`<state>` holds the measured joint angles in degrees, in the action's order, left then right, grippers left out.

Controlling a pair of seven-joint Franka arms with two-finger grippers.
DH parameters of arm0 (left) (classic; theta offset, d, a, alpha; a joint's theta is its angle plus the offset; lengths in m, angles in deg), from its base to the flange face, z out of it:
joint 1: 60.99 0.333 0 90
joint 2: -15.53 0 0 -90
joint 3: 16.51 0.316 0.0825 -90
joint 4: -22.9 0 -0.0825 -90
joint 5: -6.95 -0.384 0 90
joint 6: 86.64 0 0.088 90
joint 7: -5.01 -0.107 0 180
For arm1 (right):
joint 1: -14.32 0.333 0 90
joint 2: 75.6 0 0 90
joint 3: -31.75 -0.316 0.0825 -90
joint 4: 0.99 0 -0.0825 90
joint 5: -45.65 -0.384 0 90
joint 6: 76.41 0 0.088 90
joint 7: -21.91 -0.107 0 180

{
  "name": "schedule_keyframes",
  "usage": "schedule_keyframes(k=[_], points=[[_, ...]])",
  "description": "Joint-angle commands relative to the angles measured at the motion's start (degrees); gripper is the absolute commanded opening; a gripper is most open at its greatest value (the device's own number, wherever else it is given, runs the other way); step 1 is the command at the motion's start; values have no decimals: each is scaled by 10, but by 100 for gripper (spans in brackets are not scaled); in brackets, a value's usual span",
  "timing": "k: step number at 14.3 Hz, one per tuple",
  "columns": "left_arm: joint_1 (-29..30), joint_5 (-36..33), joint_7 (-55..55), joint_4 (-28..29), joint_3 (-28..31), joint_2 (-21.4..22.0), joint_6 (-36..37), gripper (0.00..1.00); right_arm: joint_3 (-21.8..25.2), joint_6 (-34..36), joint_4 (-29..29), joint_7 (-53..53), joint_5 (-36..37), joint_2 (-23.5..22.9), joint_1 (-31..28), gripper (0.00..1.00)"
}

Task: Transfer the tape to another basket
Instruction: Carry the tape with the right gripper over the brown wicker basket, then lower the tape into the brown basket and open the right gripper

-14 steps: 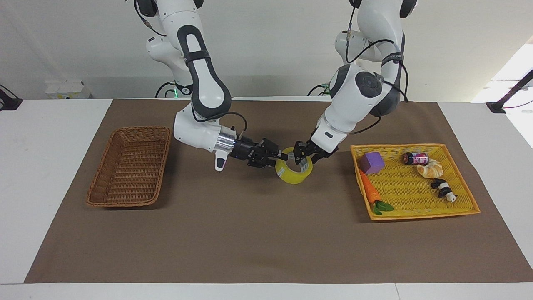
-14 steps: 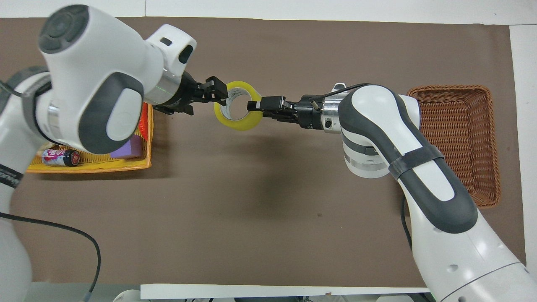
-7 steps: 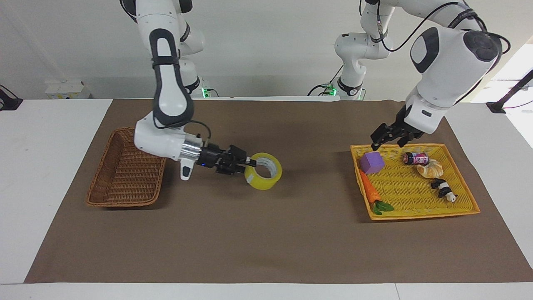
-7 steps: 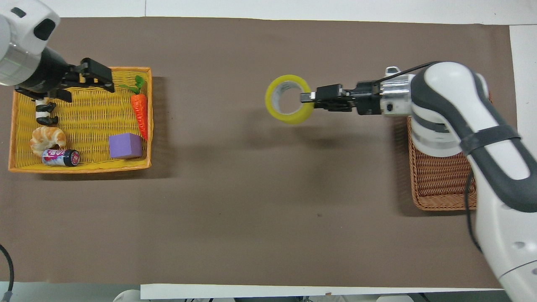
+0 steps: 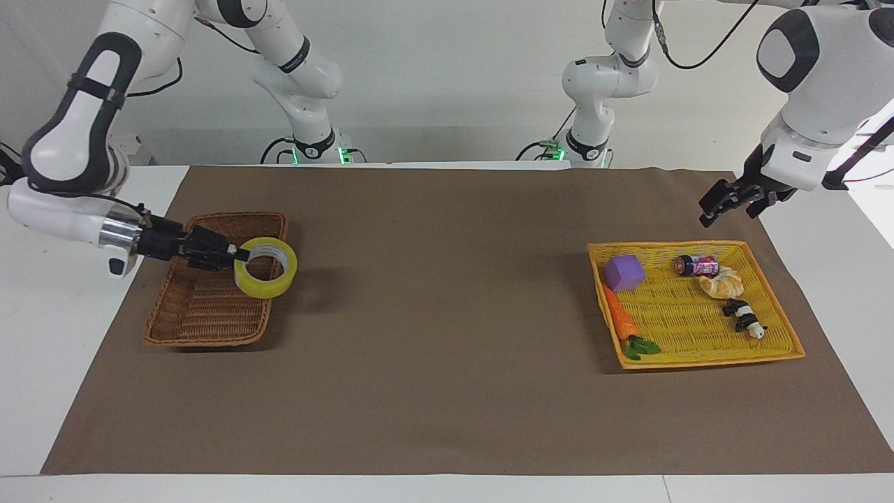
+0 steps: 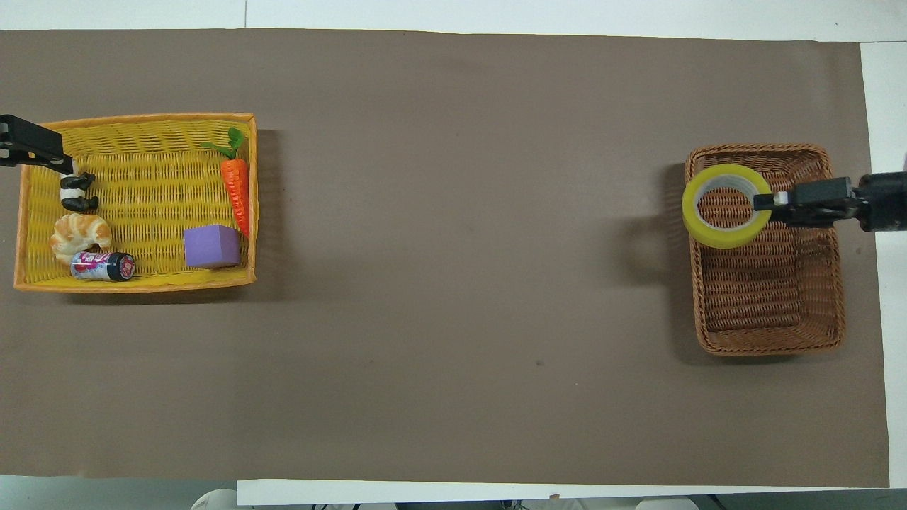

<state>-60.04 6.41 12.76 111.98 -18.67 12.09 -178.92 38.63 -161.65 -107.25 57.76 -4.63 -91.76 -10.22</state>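
My right gripper should lower the tape about 8 cm and move it about 5 cm toward the middle of the brown basket before letting go. The yellow tape (image 6: 697, 222) is above the brown basket's rim (image 6: 693, 255), and its shadow is far to the side.
The tape (image 5: 265, 277), a yellow roll with a pale core, hangs in the air with my right gripper (image 5: 237, 257) shut on its wall. In the overhead view the tape (image 6: 724, 205) sits over the rim of the brown wicker basket (image 6: 765, 312) on the side toward the table's middle, and the right gripper (image 6: 769, 200) reaches in across the basket. The basket (image 5: 209, 328) has nothing else in it. My left gripper (image 5: 726, 202) is open and holds nothing, raised above the outer corner of the yellow basket (image 5: 698, 363).
The yellow basket (image 6: 134, 283) holds a purple block (image 6: 210, 246), a carrot (image 6: 237, 185), a croissant (image 6: 79, 232), a small can (image 6: 103, 266) and a panda toy (image 6: 76, 193). A brown mat (image 5: 447, 349) covers the table between the two baskets.
The left gripper let go of the tape and drew back past the yellow basket. The right gripper carried the tape from the table's middle to over the brown basket.
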Motion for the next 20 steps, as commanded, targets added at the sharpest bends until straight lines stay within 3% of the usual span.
schedule_keyframes(k=[1,5,9,14,16,18,20], points=[[9,-9,-5,20,-6,11,-53,100,-9,6,-3,65,66,6,-30,0],[-1,-5,-3,8,-6,19,-26,100,-10,-22,-14,84,81,-2,-33,0],[-13,-10,-2,-56,-14,27,51,100,-10,-60,-43,132,81,-6,-26,0],[-24,-8,-5,-51,-17,42,40,100,-11,-91,-67,135,86,-1,-24,0],[-31,-7,-4,-23,-21,52,49,100,-11,-102,-68,135,87,-1,-24,1],[-26,-7,-3,6,-20,68,50,100,-11,-105,-68,135,94,-2,-19,13],[-24,-7,-2,7,-13,68,48,100,-11,-109,-67,135,100,-2,-16,55]])
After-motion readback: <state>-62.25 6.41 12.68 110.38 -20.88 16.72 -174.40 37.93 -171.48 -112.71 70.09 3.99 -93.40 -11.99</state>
